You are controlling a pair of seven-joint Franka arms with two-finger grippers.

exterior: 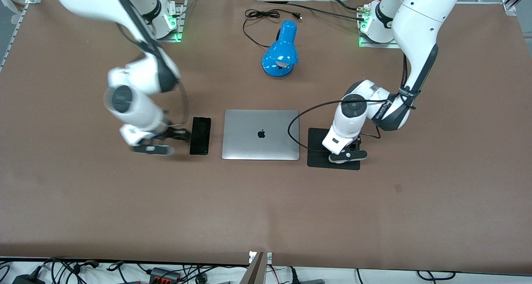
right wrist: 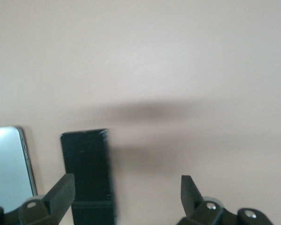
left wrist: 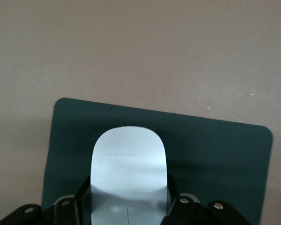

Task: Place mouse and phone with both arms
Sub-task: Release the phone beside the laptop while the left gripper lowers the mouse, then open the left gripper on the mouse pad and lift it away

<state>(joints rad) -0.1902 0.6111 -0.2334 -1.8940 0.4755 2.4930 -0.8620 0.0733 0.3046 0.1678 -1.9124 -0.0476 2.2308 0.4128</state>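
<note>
The mouse is low inside the black pad's edges and would rest on the pad, so it is time for my left gripper to open now.
The white mouse sits between the fingers of my left gripper, which is shut on its sides, low over the black square pad. In the front view the left gripper covers most of the mouse over the pad. The black phone lies flat on the table beside the laptop, toward the right arm's end. My right gripper is open and empty, well above the table on the side of the phone away from the laptop. In the right wrist view the phone lies by one finger of the right gripper.
A closed silver laptop lies between the phone and the pad; its edge shows in the right wrist view. A blue desk lamp with a black cable stands farther from the front camera, between the arm bases.
</note>
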